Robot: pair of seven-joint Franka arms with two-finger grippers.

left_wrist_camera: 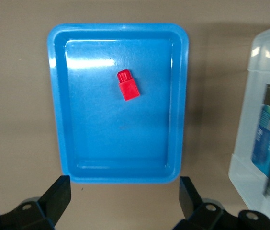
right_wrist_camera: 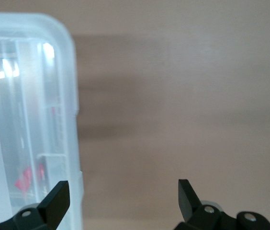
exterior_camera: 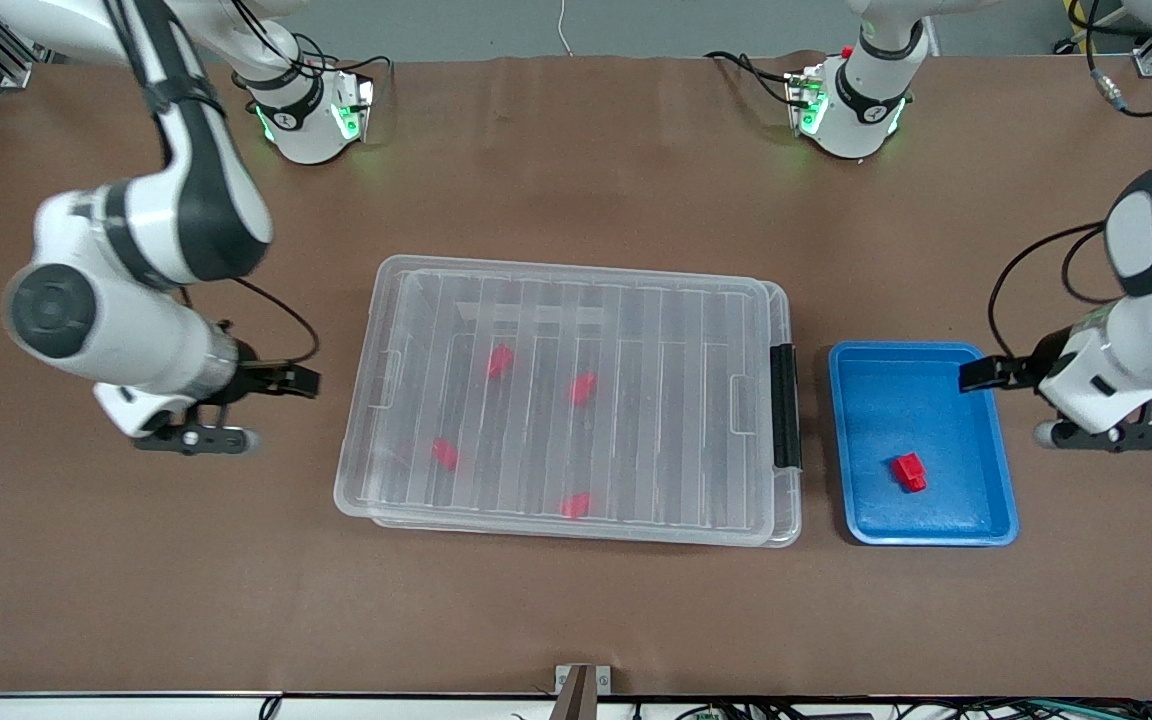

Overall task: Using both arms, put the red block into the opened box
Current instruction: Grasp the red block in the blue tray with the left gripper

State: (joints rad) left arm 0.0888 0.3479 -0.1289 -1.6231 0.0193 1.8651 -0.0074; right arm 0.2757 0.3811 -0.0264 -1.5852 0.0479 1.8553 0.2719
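My left gripper picks up the red block by its square body [exterior_camera: 909,478] next, to place it into the opened box.
The red block [exterior_camera: 909,472] [left_wrist_camera: 128,85] lies alone in a shallow blue tray [exterior_camera: 896,400] [left_wrist_camera: 58,120]. Beside the tray stands the clear box [exterior_camera: 576,268] [left_wrist_camera: 264,120] [right_wrist_camera: 29,120]. Its ribbed lid rests on top and its black latch [exterior_camera: 784,405] faces the tray. Several look-alike red blocks [exterior_camera: 582,388] show through the lid. My left gripper [exterior_camera: 1106,435] [left_wrist_camera: 124,201] hangs open over bare table just off the tray, toward the left arm's end. My right gripper [exterior_camera: 198,438] [right_wrist_camera: 123,201] hangs open over the table beside the box's unlatched end, holding nothing.
Brown table surface [exterior_camera: 576,600] runs all round the box and tray. The two arm bases [exterior_camera: 311,115] [exterior_camera: 851,105] stand along the table's edge farthest from the front camera. A small bracket [exterior_camera: 581,685] sits at the near edge.
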